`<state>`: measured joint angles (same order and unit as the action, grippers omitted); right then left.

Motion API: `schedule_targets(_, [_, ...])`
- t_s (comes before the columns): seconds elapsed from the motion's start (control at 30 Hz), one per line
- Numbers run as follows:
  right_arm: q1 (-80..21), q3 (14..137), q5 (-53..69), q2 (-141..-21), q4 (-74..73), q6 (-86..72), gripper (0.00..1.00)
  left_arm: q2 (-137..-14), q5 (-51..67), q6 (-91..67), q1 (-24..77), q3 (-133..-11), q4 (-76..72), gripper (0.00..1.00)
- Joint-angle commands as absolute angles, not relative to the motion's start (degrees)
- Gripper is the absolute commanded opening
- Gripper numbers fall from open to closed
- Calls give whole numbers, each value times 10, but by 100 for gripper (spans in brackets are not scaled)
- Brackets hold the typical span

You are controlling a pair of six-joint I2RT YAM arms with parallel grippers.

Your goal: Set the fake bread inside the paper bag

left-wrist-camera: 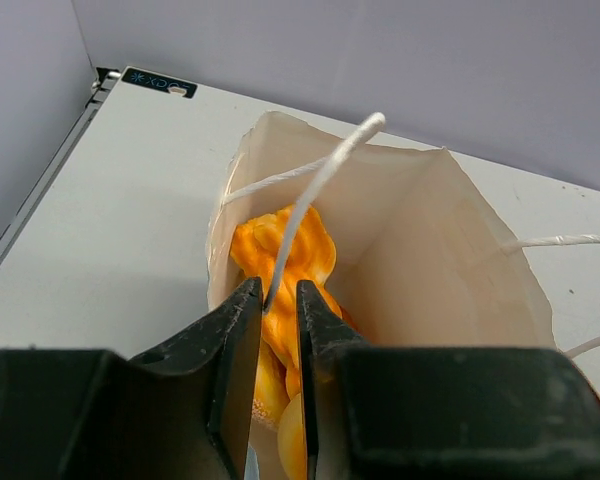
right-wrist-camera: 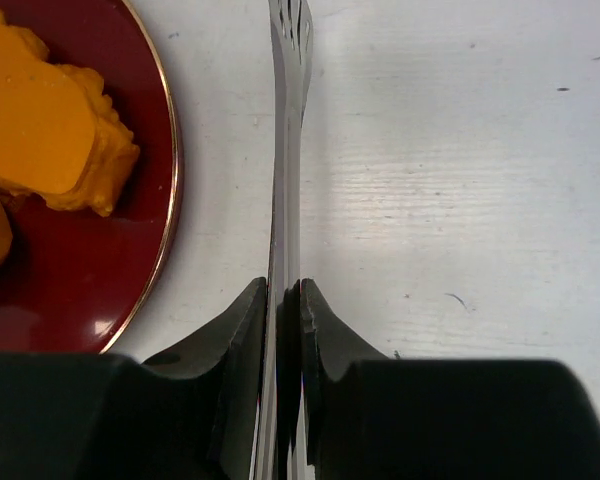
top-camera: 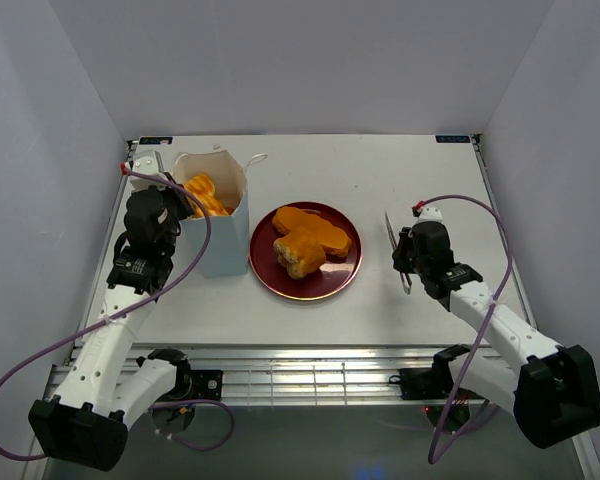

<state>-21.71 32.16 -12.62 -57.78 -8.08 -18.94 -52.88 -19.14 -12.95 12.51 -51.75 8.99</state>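
Observation:
The thin metal utensil [right-wrist-camera: 285, 150] is hanging tilted above the table beside the plate. My right gripper should keep holding it and first lower about 6 cm and move about 2 cm outward before letting go, because the utensil would fall if I opened now.
The white paper bag [top-camera: 226, 240] stands upright at the left with several orange fake bread pieces [top-camera: 204, 194] inside; its inside also shows in the left wrist view [left-wrist-camera: 430, 260], with bread [left-wrist-camera: 280, 250] in it. My left gripper [top-camera: 184, 206] is at the bag's left rim, its jaws [left-wrist-camera: 280, 295] nearly closed with the bag's cord handle [left-wrist-camera: 320, 180] running between them. More bread [top-camera: 310, 240] lies on the dark red plate [top-camera: 325, 287]. My right gripper [top-camera: 408, 255] is right of the plate, shut on a thin metal utensil [right-wrist-camera: 285, 150].
The plate's gold rim [right-wrist-camera: 170, 200] lies just left of the utensil in the right wrist view, with bread [right-wrist-camera: 40, 130] on it. White walls enclose the table on three sides. The bag's second cord handle [top-camera: 255, 158] sticks out over its right rim.

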Motion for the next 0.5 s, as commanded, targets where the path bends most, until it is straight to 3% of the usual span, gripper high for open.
schedule_targets(0.0, [-214,314,-79,-631,23,-184,12,-511,-207,-129,128,-526,86,32])
schedule_targets(0.13, [-213,313,-78,-682,62,-185,15,-507,-211,-129,128,-526,87,46])
schedule_targets(0.47, [-181,317,-64,-773,82,-174,27,-498,-231,-128,128,-526,90,52])
